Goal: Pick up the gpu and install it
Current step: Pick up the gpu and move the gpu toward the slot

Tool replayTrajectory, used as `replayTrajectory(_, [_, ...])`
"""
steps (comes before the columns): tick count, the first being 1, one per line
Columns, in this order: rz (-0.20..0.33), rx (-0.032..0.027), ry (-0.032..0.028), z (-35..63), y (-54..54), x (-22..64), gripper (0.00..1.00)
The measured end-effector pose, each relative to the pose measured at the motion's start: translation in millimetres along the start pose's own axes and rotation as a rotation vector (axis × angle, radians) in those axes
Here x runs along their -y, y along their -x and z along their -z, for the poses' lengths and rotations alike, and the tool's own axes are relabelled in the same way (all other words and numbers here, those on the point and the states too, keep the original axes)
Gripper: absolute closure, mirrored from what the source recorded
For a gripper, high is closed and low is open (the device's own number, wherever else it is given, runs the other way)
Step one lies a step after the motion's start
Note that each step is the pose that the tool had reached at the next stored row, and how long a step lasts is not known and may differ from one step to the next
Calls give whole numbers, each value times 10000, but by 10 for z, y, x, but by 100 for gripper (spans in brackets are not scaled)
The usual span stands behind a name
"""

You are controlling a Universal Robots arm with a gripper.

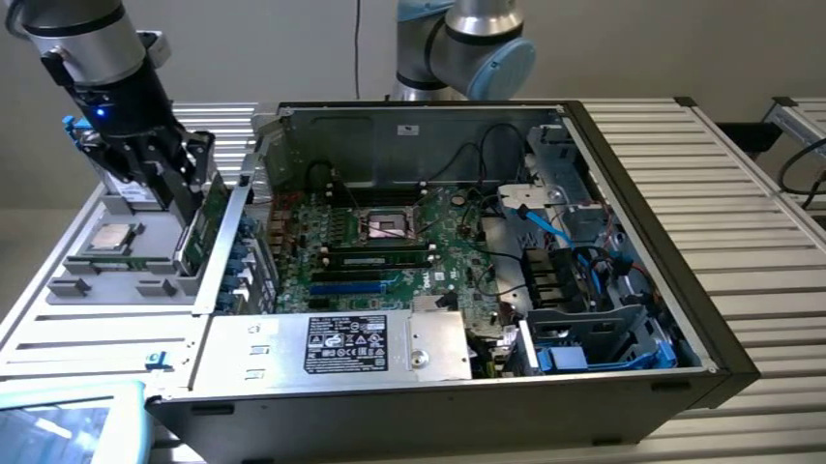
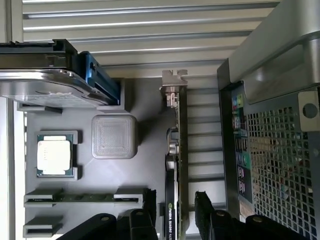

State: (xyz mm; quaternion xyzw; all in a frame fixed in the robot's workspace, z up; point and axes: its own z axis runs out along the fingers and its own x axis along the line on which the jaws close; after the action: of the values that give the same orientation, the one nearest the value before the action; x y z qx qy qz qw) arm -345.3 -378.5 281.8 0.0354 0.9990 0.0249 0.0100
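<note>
My fingers would miss now, above the top edge of the GPU and short of its sides; I will lower my gripper before closing.
The gpu stands on edge in a slot of the grey parts tray, at the exterior view's left of the open PC case. In the wrist view the gpu shows edge-on, a thin green card with a black fan block and a silver bracket at the far end. My gripper hangs just above it, open. One black finger stands on each side of the card's edge, with a small gap to the card on both sides. My gripper holds nothing.
The tray also carries a CPU, a silver drive, a square grey block and a memory stick. The open case holds the green motherboard and a power supply. The case's perforated rear wall is close beside the card.
</note>
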Motion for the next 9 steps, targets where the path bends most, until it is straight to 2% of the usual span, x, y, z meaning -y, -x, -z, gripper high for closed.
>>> replayTrajectory(9, [1, 1, 1, -163, 0, 7, 55])
